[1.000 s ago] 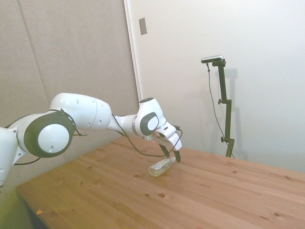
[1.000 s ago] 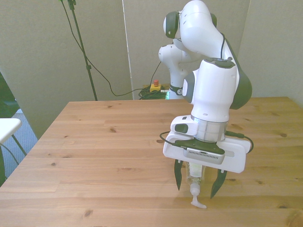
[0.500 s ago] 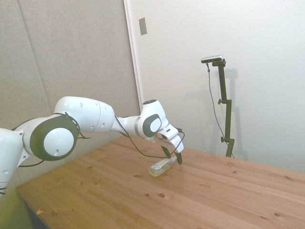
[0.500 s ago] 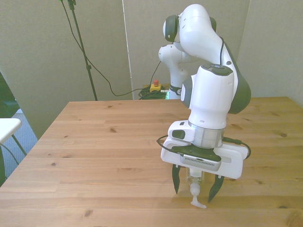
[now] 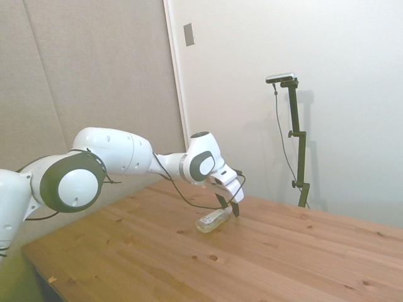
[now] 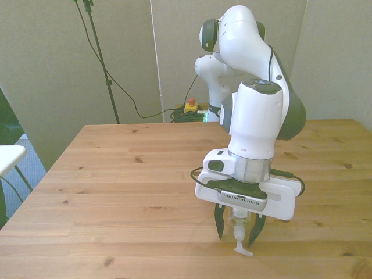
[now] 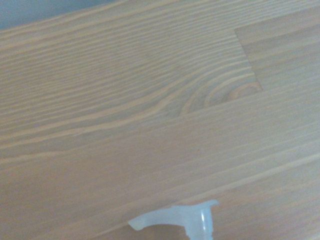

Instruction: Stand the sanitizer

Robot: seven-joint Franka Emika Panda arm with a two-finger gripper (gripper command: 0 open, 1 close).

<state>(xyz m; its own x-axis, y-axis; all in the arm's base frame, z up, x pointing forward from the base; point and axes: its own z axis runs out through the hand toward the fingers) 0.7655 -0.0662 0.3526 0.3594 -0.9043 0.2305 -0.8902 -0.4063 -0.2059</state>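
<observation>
My gripper should next take hold of the bottle by its neck just under the pump, so that I can stand the sanitizer upright.
The sanitizer lies on its side on the wooden table, a small clear bottle with pale liquid. Its white pump nozzle points toward the table's near edge in the front view, and the nozzle also shows close up in the wrist view. My gripper is down at the table, straddling the bottle's neck end, with one dark finger on each side. The fingers stand a little apart from the bottle, so the gripper is open. In the side view the gripper hangs over the bottle's pump end.
A white surface juts in past the table's edge at the front view's left. A red-and-yellow button box and cables sit by the robot's base behind the table. Bare wood surrounds the bottle on all sides.
The fingers have drawn closer together around the lying bottle, and the wrist has shifted slightly toward the front view's left. The bottle has not moved.
</observation>
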